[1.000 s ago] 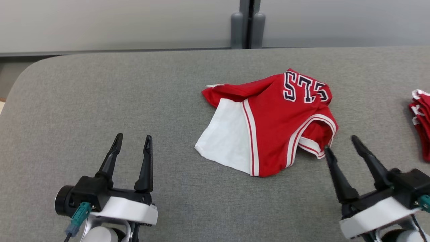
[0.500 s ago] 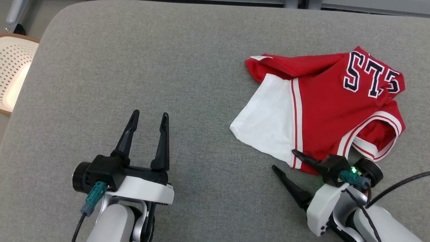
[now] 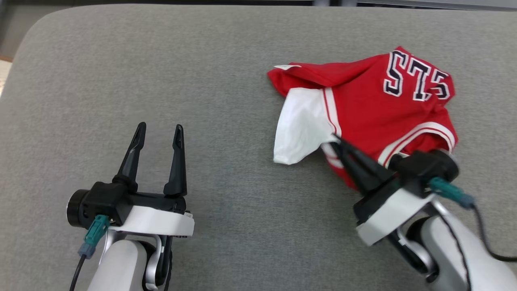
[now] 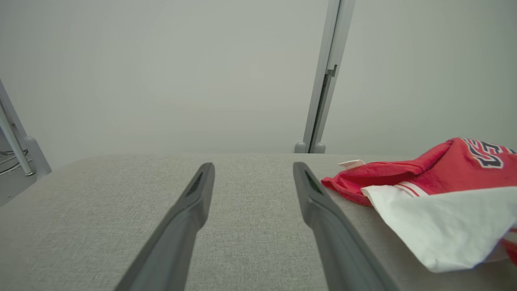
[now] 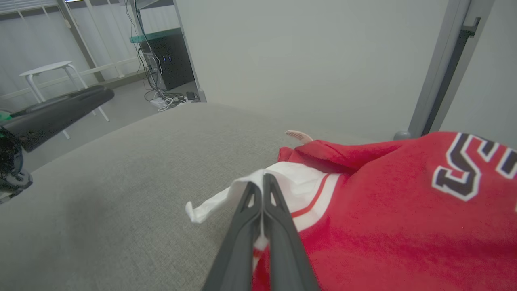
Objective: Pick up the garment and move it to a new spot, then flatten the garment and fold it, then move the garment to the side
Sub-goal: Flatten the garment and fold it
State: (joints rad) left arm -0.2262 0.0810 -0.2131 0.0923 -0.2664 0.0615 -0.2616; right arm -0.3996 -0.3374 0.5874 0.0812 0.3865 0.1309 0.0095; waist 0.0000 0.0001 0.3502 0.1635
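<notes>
My left gripper grabs the crumpled, slack jersey by its red corner by the tag (image 4: 333, 183) next, since that corner pokes out as a raised fold (image 4: 361, 173).
The garment (image 3: 375, 109) is a red jersey with a white panel, white stripes and dark letters, lying crumpled on the grey table (image 3: 202, 72) at the right. My right gripper (image 3: 337, 139) is shut on its near hem where white meets red, and that edge is lifted off the cloth surface. In the right wrist view the closed fingers (image 5: 262, 190) pinch the white fabric of the garment (image 5: 383, 210). My left gripper (image 3: 159, 129) stands open over bare table at the lower left, apart from the garment. Its fingers (image 4: 202, 186) spread wide, with the garment (image 4: 436, 202) off to their right.
The table's rounded far left corner (image 3: 36, 24) is near the view's top left. A grey wall with a vertical post (image 4: 323, 81) rises behind the table. Beyond the table's edge stand a white stool (image 5: 48, 70) and a dark cabinet with cables (image 5: 169, 56).
My right gripper has closed on the garment's near hem and raised it, bunching the white panel. The head camera has shifted. The left gripper has stayed open in place.
</notes>
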